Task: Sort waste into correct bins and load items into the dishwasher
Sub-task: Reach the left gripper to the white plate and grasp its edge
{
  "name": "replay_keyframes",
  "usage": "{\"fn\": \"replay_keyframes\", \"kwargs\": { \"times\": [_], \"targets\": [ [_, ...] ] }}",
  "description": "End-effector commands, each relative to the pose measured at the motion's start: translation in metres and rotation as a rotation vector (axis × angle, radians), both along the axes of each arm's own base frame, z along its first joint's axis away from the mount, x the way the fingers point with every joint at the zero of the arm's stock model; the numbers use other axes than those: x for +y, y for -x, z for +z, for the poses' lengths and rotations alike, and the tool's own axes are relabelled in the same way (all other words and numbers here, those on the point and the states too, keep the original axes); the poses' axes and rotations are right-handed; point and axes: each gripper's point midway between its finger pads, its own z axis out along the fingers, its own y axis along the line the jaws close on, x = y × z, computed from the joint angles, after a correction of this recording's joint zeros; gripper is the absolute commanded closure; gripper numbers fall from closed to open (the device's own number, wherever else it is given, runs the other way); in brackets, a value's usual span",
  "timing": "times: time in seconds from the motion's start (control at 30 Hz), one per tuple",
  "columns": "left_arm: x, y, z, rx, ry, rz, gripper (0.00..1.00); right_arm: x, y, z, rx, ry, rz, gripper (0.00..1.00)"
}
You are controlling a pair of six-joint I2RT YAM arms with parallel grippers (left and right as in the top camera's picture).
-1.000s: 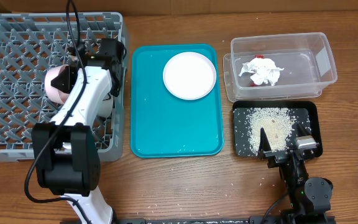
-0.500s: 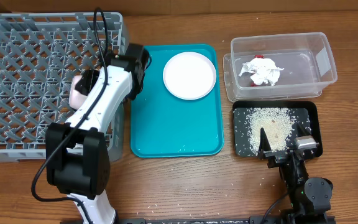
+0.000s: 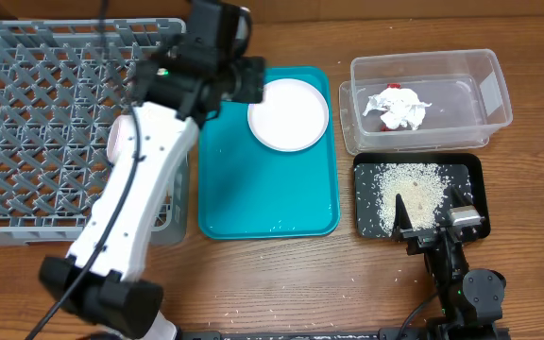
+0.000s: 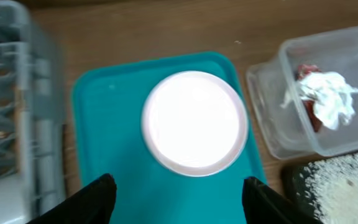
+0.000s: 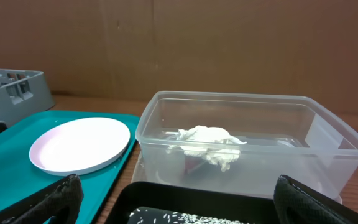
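The left gripper should next grab the pale pink plate by its rim (image 3: 251, 119), so that the opposite edge stays free to stand in the dish rack (image 3: 36, 113).
The pale pink plate (image 3: 288, 114) lies at the back of the teal tray (image 3: 253, 198). My left gripper (image 3: 251, 83) hangs open above the tray just left of the plate. In the left wrist view the plate (image 4: 194, 122) sits ahead of the empty gripper (image 4: 179, 200). A small pink bowl (image 3: 118, 142) rests in the grey dish rack (image 3: 36, 113), half hidden by my arm. The clear tub (image 3: 461, 123) holds crumpled tissue (image 3: 399, 107) and a red wrapper (image 3: 392, 88). Rice (image 3: 406, 194) lies in the black tray (image 3: 470, 170). My right gripper (image 3: 433, 219) stands open at that tray's near edge.
In the right wrist view the clear tub (image 5: 247, 143) stands straight ahead behind the black tray (image 5: 185, 196), with the plate (image 5: 79, 146) and teal tray (image 5: 11, 168) to the left. A few rice grains lie on the table's front edge (image 3: 244, 316).
My left gripper has opened and left the pink bowl in the rack. It has swung right, out of the rack, to the back of the teal tray. The right arm has not moved.
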Motion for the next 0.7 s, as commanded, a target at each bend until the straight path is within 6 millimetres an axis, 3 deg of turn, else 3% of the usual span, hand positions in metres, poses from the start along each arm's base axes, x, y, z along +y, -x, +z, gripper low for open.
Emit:
{"fn": "replay_keyframes", "kwargs": {
  "times": [0.0, 0.17, 0.3, 0.47, 0.67],
  "targets": [
    [-0.019, -0.016, -0.071, 0.155, 0.019, -0.009, 0.38, -0.002, 0.000, -0.001, -0.009, 0.000, -0.010, 0.00],
    [-0.020, -0.042, -0.146, 0.270, 0.041, 0.090, 0.41, -0.002, 0.000, -0.001, -0.009, 0.000, -0.010, 0.00],
    [-0.020, -0.050, -0.197, 0.339, 0.027, 0.117, 0.42, -0.002, 0.000, -0.001, -0.009, 0.000, -0.010, 0.00],
    [-0.015, -0.038, -0.238, 0.442, -0.018, 0.135, 0.52, -0.002, 0.000, -0.001, -0.009, 0.000, -0.010, 0.00],
    [-0.012, -0.030, -0.251, 0.487, -0.036, 0.149, 0.56, -0.002, 0.000, -0.001, -0.009, 0.000, -0.010, 0.00]
  ]
}}
